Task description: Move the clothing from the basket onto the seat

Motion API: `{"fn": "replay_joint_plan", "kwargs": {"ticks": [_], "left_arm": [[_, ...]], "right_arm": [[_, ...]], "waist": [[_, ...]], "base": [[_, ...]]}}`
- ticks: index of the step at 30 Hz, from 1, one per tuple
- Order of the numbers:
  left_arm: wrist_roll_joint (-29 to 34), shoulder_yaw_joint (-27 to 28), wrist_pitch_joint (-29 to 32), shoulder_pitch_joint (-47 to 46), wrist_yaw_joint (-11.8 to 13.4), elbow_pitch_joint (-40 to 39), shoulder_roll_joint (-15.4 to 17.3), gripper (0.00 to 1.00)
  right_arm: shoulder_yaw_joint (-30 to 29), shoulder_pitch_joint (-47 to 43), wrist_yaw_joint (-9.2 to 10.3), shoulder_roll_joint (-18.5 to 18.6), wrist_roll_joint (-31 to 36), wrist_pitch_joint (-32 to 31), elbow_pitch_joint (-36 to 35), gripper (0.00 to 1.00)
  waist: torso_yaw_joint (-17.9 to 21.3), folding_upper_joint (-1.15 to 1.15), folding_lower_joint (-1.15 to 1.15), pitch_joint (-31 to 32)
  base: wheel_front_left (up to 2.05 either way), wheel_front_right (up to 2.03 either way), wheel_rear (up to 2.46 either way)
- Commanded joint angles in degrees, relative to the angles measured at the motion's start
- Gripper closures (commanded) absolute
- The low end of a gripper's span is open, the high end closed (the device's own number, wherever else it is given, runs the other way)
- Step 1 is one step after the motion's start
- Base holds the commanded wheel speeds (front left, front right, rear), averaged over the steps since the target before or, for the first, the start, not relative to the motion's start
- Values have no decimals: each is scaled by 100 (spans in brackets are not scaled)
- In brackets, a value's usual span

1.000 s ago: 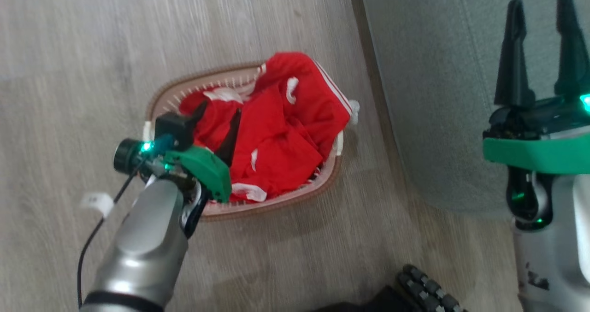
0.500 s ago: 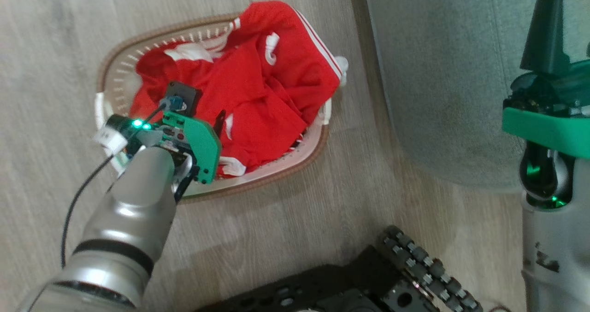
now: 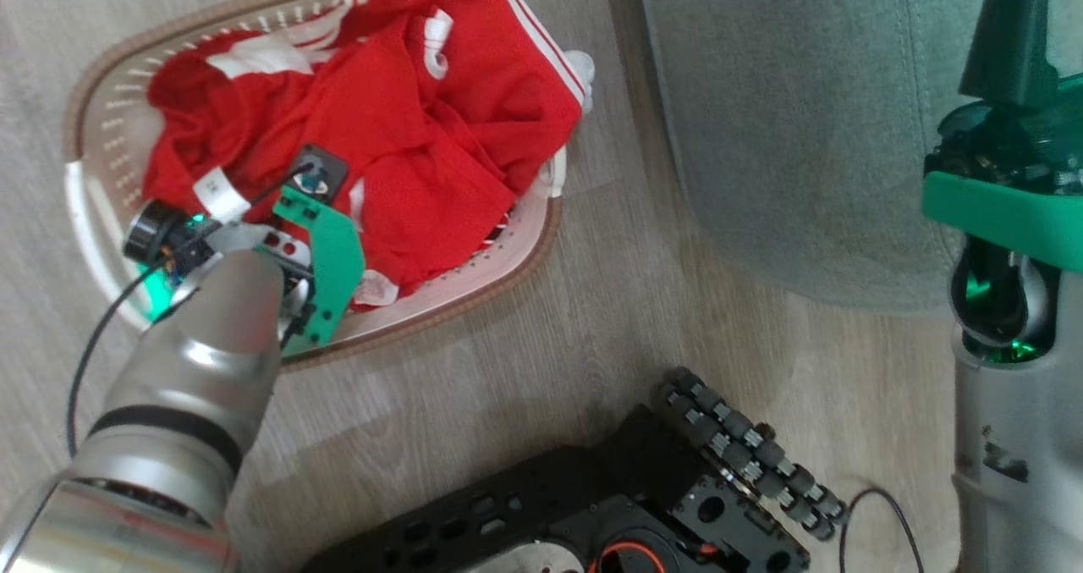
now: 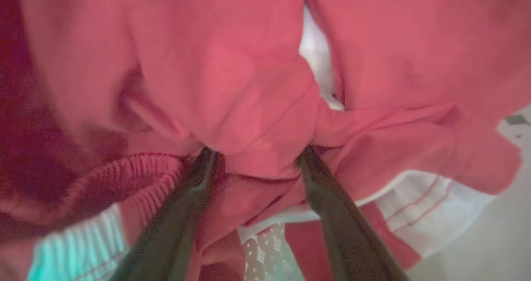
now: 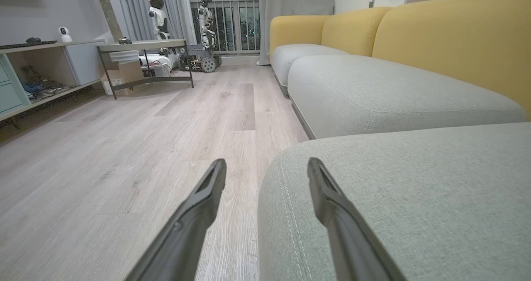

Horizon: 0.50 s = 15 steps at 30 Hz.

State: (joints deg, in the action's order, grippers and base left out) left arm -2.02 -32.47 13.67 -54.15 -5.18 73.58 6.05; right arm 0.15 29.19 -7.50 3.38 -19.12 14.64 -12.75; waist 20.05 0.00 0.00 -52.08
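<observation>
The left gripper grabs the red clothing by its bulging fold [image 4: 264, 149] next, to move it onto the seat.
The red clothing [image 3: 398, 124] with white stripes lies heaped in the cream basket [image 3: 93, 175] on the wood floor, at the upper left of the head view. My left arm reaches down into the heap, its wrist covering the fingers there. In the left wrist view my left gripper [image 4: 256, 154] is open, both fingertips pressed into the clothing [image 4: 232, 86] with a fold bulging between them. The basket's perforated bottom [image 4: 265, 256] shows below. My right gripper [image 5: 266, 164] is open and empty, hovering at the corner of the grey-green seat [image 5: 394, 189], which lies right of the basket [image 3: 787, 116].
My black base with its roller wheel [image 3: 744, 446] sits at the bottom of the head view, close to the basket and seat. A yellow sofa back [image 5: 456, 44] rises behind the cushions. A low table [image 5: 145, 61] and shelf [image 5: 37, 77] stand far across the floor.
The head camera has tilted, shifting the whole picture. My left gripper has sunk deeper into the clothing, so its fingers no longer show from above. The right gripper has moved down.
</observation>
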Motion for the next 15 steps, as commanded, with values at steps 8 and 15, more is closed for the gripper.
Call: {"fn": "replay_joint_plan", "kwargs": {"ticks": [8, 15], "left_arm": [[-40, 7, 275, 26, -38, 2, 224, 0], [-146, -57, 315, 16, -133, 14, 198, 100]], "right_arm": [[103, -15, 1, -49, -155, 36, -216, 0], [105, 34, 1, -49, -158, 36, -175, 0]], "waist": [[151, 0, 0, -207], [111, 0, 0, -196]], "base": [[0, 0, 0], [0, 0, 0]]}}
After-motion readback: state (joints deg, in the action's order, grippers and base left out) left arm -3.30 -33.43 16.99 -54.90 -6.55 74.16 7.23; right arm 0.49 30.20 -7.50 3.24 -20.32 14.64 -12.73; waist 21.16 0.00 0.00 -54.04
